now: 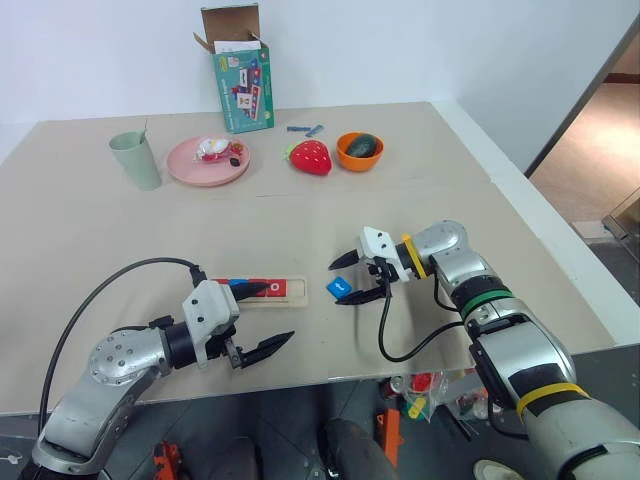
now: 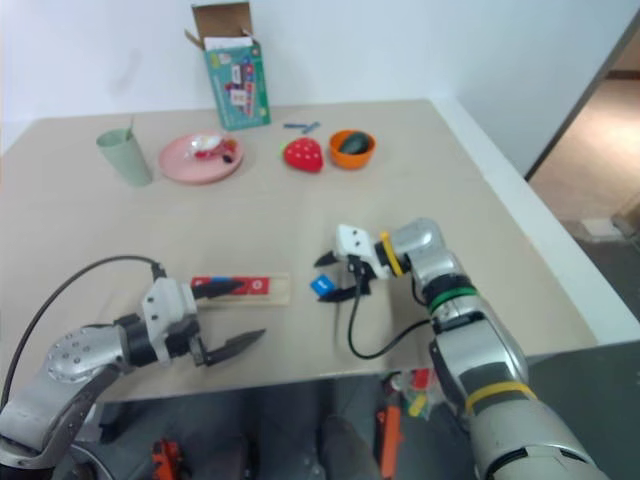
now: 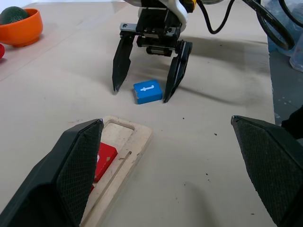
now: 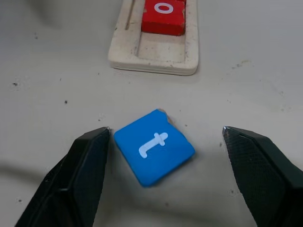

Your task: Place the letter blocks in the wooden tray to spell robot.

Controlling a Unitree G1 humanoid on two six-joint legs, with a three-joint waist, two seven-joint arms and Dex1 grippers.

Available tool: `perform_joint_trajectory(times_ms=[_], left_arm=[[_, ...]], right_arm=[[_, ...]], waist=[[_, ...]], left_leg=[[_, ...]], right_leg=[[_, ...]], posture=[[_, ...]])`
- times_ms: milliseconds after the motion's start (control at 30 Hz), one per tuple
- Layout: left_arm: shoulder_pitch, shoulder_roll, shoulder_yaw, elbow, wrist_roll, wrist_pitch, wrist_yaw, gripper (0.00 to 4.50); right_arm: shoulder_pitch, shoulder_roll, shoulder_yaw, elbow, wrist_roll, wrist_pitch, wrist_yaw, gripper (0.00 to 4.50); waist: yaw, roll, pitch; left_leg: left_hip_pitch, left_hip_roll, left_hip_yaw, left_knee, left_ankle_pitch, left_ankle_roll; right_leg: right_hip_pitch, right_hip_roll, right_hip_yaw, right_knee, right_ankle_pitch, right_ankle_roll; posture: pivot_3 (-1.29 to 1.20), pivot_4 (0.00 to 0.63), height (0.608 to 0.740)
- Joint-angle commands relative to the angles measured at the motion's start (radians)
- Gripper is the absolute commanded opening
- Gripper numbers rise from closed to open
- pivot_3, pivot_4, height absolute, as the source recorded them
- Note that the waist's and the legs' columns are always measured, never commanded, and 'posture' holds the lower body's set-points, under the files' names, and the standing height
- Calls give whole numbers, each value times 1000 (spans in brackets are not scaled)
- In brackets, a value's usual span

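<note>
I need to grab the blue t block by its side edges with my right gripper next, to finish spelling robot in the tray (image 1: 296, 291) (image 4: 161, 49).
A blue letter block with a white t (image 4: 154, 146) lies flat on the table, just right of the wooden tray's (image 1: 296, 291) end. My right gripper (image 1: 340, 283) is open and straddles that block; one finger is at its corner and the other stands apart. The tray holds red and blue letter blocks, and the one nearest its free end is a red o (image 4: 163, 16). The last slot at that end is bare wood. My left gripper (image 1: 277, 314) hovers open over the tray's near side, holding nothing, and partly covers the blocks in the head views.
Along the far side of the table stand a green cup (image 1: 137, 160), a pink plate (image 1: 190, 168), a toy strawberry (image 1: 311, 157), an orange bowl (image 1: 345, 156) with a dark fruit and an open cardboard box (image 1: 243, 85). The table's right edge (image 1: 560, 250) drops off beside my right arm.
</note>
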Motion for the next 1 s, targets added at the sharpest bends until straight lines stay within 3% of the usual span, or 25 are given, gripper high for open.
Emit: perform_joint_trajectory(times_ms=[33,233,467,700,1000], left_arm=[[-1,3,11,-26,-2,-13,2,4500],[-5,5,9,-17,-2,-15,-5,4500],[-2,5,1,-18,-2,-16,-12,4500],[0,7,5,-12,-2,-17,-15,4500],[24,-12,45,1,3,-23,30,4500]], right_arm=[[6,-2,-25,-36,4,34,9,3899],[32,-16,-19,-64,-13,31,16,3899],[56,-16,-31,-120,-1,66,23,1723],[94,-20,-47,-254,28,167,11,1697],[218,3,-108,-845,97,756,-296,1697]], waist=[[0,0,0],[0,0,0],[0,0,0],[0,0,0],[6,0,0]], left_leg=[[0,0,0,0,0,0],[0,0,0,0,0,0],[-1,0,0,0,0,0],[-1,0,0,0,0,0],[-4,0,-2,0,0,0]], right_leg=[[0,0,0,0,0,0],[0,0,0,0,0,0],[0,0,0,0,0,0],[-1,0,0,0,0,0],[-3,-1,-1,0,-1,1]], posture=[[0,150,740],[0,150,740],[0,150,740],[0,150,740],[0,150,740]])
